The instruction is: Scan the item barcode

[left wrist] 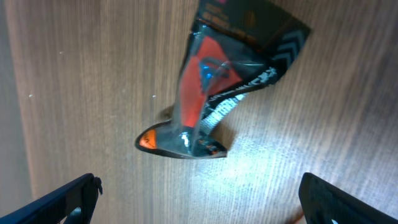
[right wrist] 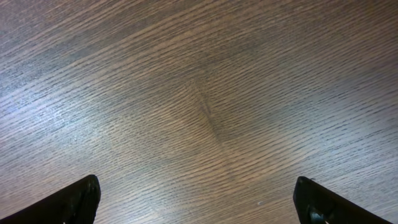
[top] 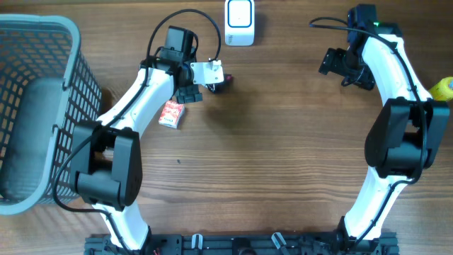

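Next, my left gripper picks up the wrapper by its narrow orange-tipped end (top: 226, 79), leaving the black end free to scan.
The item, a crumpled black and red wrapper (left wrist: 214, 87), lies flat on the wooden table, with white print near its middle and an orange tip at its lower end. In the overhead view the wrapper (top: 224, 81) shows just right of my left gripper (top: 216, 76). My left gripper (left wrist: 199, 200) hovers open just short of it, both fingers apart from it. A white scanner box (top: 239, 21) stands at the table's far edge. My right gripper (top: 334, 66) is open over bare wood (right wrist: 199, 112) at the far right, holding nothing.
A grey mesh basket (top: 67, 78) fills the left side. A small red and white packet (top: 171, 113) lies beside the left arm. A yellow object (top: 444, 88) sits at the right edge.
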Available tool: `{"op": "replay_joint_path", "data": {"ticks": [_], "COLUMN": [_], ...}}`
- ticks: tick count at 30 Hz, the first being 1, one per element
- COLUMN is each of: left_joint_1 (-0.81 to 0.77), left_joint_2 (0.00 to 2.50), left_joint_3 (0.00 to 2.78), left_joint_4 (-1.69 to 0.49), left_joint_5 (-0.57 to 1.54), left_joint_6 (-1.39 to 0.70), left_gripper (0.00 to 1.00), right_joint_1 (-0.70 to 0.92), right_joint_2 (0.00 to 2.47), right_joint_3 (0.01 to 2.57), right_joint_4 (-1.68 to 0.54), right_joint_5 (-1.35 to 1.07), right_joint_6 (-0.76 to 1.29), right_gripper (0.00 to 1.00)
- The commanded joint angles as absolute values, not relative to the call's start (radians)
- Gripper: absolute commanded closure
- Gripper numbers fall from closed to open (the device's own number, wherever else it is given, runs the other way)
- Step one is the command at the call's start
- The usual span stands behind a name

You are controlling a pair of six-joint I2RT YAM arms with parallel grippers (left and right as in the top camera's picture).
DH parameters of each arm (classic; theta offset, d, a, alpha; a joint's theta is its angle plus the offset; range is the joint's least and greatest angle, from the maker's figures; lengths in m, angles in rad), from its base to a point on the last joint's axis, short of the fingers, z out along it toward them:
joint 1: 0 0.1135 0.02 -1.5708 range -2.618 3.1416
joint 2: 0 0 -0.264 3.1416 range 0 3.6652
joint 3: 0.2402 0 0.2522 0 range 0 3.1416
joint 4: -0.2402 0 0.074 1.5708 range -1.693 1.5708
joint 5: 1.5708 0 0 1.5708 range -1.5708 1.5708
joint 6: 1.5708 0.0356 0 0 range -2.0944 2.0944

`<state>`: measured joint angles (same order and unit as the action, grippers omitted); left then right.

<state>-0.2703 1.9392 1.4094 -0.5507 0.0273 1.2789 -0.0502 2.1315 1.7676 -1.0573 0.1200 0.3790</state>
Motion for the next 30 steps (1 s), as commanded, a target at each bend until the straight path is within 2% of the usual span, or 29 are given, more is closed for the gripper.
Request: {"op": "replay_joint_path", "data": {"ticks": [1,11,14,16,17,19,26,30], "left_joint_1": [-0.234,-0.241,-0.248,-0.249,-0.249,-0.249,-0.251,-0.252], "left_joint_2": [1.951,2.052,2.062,2.064,2.065,2.065,2.096,2.141], "left_joint_3": [1.416,1.416,1.416,1.416,1.416,1.416,1.416,1.416], "left_joint_4": [-0.555,-0.486,-0.482,-0.478,-0.478,-0.474,-0.448,-0.418], "left_joint_5": [0.17,0.183,0.183,0.195,0.208,0.247,0.25,0.25], "left_joint_6": [1.305,1.333,1.339,1.339,1.339,1.339,1.339,1.339], "left_gripper": [0.0,0.0,0.08,0.2,0.21,0.17,0.28,0.27], "right_joint_1": [-0.043,-0.043,-0.043,-0.043,-0.043,-0.043,-0.043,-0.043], "right_joint_2": [2.104,2.104,2.104,2.104,2.104,2.104,2.104,2.104], "right_joint_3": [1.759,1.759,1.759,1.759,1.759,1.759,1.759,1.759], "right_joint_4": [-1.055,-1.055,-1.055,-1.056,-1.056,-1.056,-1.068,-1.067], "right_joint_5": [0.104,0.104,0.104,0.104,0.104,0.099,0.096,0.096], "right_joint_6": [0.422,0.448,0.45,0.457,0.464,0.474,0.475,0.475], "right_gripper": [0.0,0.0,0.01,0.01,0.01,0.01,0.07,0.08]}}
